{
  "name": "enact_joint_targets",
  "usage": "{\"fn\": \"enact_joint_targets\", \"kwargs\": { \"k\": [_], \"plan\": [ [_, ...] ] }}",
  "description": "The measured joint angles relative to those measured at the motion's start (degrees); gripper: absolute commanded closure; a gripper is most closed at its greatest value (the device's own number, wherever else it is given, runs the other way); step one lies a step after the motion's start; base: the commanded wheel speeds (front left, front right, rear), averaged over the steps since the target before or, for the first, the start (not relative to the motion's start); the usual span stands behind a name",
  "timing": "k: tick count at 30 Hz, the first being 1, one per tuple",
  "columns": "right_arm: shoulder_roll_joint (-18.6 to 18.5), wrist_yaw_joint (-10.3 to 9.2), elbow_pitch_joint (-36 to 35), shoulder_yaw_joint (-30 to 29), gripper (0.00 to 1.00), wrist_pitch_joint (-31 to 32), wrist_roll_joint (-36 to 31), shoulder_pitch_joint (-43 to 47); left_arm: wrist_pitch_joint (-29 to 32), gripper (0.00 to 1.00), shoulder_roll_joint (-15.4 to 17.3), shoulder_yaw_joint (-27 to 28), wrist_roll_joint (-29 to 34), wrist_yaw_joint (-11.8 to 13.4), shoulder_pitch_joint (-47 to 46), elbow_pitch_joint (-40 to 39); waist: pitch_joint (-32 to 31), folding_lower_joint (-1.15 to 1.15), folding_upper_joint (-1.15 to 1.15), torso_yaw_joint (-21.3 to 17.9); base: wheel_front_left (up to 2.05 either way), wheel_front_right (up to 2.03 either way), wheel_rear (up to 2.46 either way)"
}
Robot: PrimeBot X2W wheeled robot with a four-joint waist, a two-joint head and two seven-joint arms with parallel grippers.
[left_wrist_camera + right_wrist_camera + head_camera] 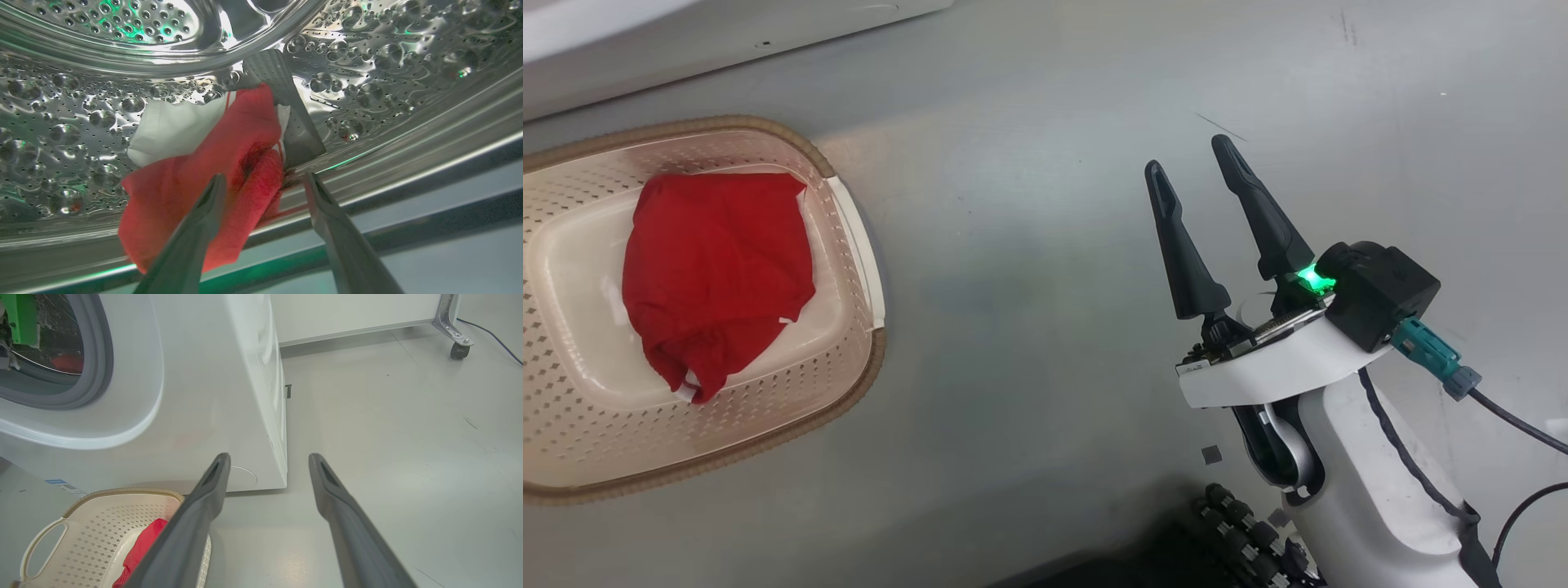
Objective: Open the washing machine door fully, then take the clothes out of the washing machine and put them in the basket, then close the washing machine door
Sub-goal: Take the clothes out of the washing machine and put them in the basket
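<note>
The white cloth piece lies spread behind. My left gripper should next grab a raised red fold [260, 188] at the drum's rim to take out the clothes.
Inside the washing machine's steel drum [81, 134] lie the clothes: a red garment [229, 163] with a white cloth piece [175, 126] behind it. My left gripper [265, 179] is open, its left finger over the red fabric and its right finger just past the fabric's edge. A red garment [715, 269] lies in the cream basket [849, 245] on the floor. My right gripper [1192, 163] hangs open and empty over the floor to the right of the basket. The washing machine [196, 396] shows with its opening [49, 351] uncovered; the door is out of view.
A grey paddle [286, 106] stands in the drum right behind the clothes. The basket [102, 535] sits close in front of the machine. A white cabinet on a caster [459, 349] stands at the far wall. Bare grey floor [408, 457] lies to the machine's right.
</note>
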Motion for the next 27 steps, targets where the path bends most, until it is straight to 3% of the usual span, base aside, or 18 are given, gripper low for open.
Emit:
{"fn": "enact_joint_targets", "kwargs": {
  "k": [7,16,17,19,20,21,27],
  "plan": [
    [0.0,0.0,0.1,0.7,0.0,0.0,1.3,-1.1,3.8,0.0,3.4,0.1,2.0,0.0,-2.9,2.4,1.2,0.0,0.0,-1.9,0.0,0.0,0.0],
    [0.0,-0.01,0.5,0.8,0.0,0.0,2.3,-1.6,7.3,0.0,3.8,-0.2,2.5,0.1,-3.9,5.0,2.1,0.0,0.0,-3.3,0.0,0.0,0.0],
    [0.0,-0.01,0.6,0.8,0.0,0.0,2.4,-1.8,7.7,0.12,3.8,-0.2,2.6,0.1,-4.3,5.2,2.1,0.0,0.0,-3.3,0.0,0.0,0.0],
    [0.0,-0.01,0.6,0.8,0.0,0.0,2.4,-2.2,8.2,0.52,3.8,-0.2,2.7,0.2,-4.9,5.4,2.2,0.0,0.0,-3.4,0.0,0.0,0.0],
    [0.0,-0.01,0.6,0.8,0.0,0.0,2.4,-2.2,8.3,0.96,3.8,-0.3,2.7,0.2,-5.1,5.4,2.2,0.0,0.0,-3.4,0.0,0.0,0.0],
    [0.0,-0.01,0.6,0.8,0.0,0.0,2.4,-2.2,8.3,1.0,3.8,-0.4,2.7,0.2,-5.3,5.5,2.2,0.0,0.0,-3.5,0.0,0.0,0.0],
    [0.0,-0.01,0.9,0.8,0.0,0.0,2.4,-2.4,8.4,1.0,3.8,-0.8,2.7,0.2,-6.1,5.5,2.3,0.0,0.0,-3.4,0.0,0.0,0.0]
  ]
}}
